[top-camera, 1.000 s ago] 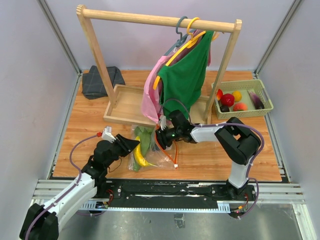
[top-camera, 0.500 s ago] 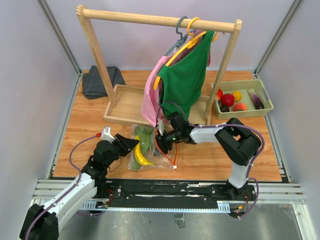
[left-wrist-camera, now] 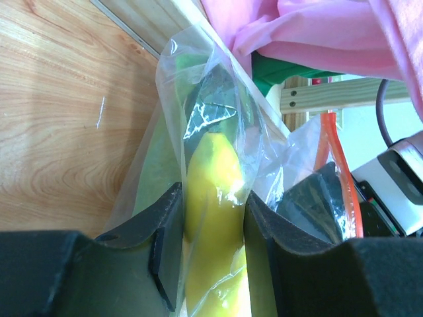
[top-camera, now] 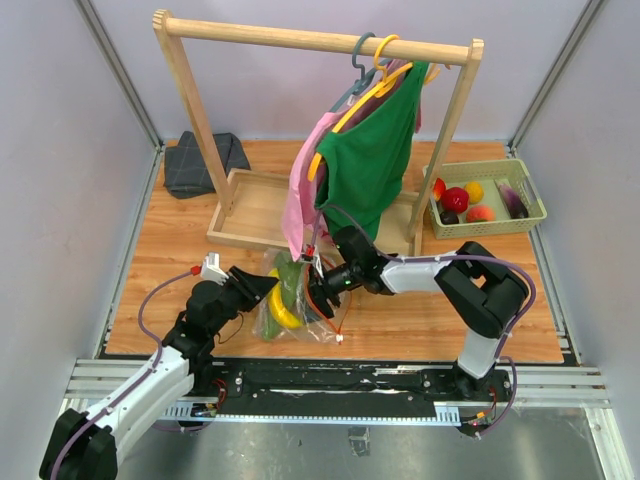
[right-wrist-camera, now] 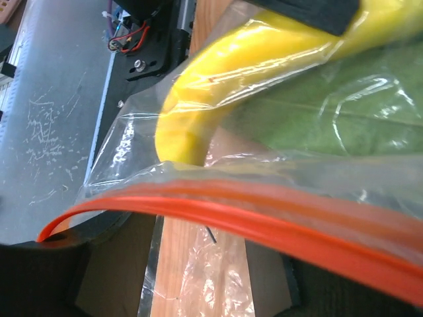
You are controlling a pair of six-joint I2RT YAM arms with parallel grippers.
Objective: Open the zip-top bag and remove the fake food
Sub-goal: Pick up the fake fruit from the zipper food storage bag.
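I need to grab the banana (top-camera: 282,313) with my right gripper next, at its end nearest the bag's orange zip, to take it out lengthwise through the bag's opening.
The zip-top bag (top-camera: 300,305) lies crumpled on the table between my two grippers. A yellow banana (top-camera: 282,313) and a long green leafy piece (top-camera: 290,273) are inside it. Its orange zip strip (top-camera: 336,312) hangs toward the front, ending in the white slider (top-camera: 340,339). My left gripper (top-camera: 266,288) pinches the banana (left-wrist-camera: 213,178) through the plastic, with a finger (left-wrist-camera: 166,244) on each side. My right gripper (top-camera: 318,291) is at the bag's mouth. In the right wrist view its fingers (right-wrist-camera: 63,264) stand partly apart and the zip strip (right-wrist-camera: 264,221) runs across them, with the banana (right-wrist-camera: 218,79) beyond.
A green basket (top-camera: 487,168) at the back right holds red, yellow, peach and purple fake food. A wooden rack (top-camera: 300,40) with a green garment (top-camera: 370,160) and a pink garment (top-camera: 300,195) stands over a wooden tray (top-camera: 250,215). A dark folded cloth (top-camera: 200,163) lies back left.
My right gripper has moved left and forward into the bag's mouth. The bag has bunched toward the left, and the slider end has shifted left and forward. My left gripper has barely moved.
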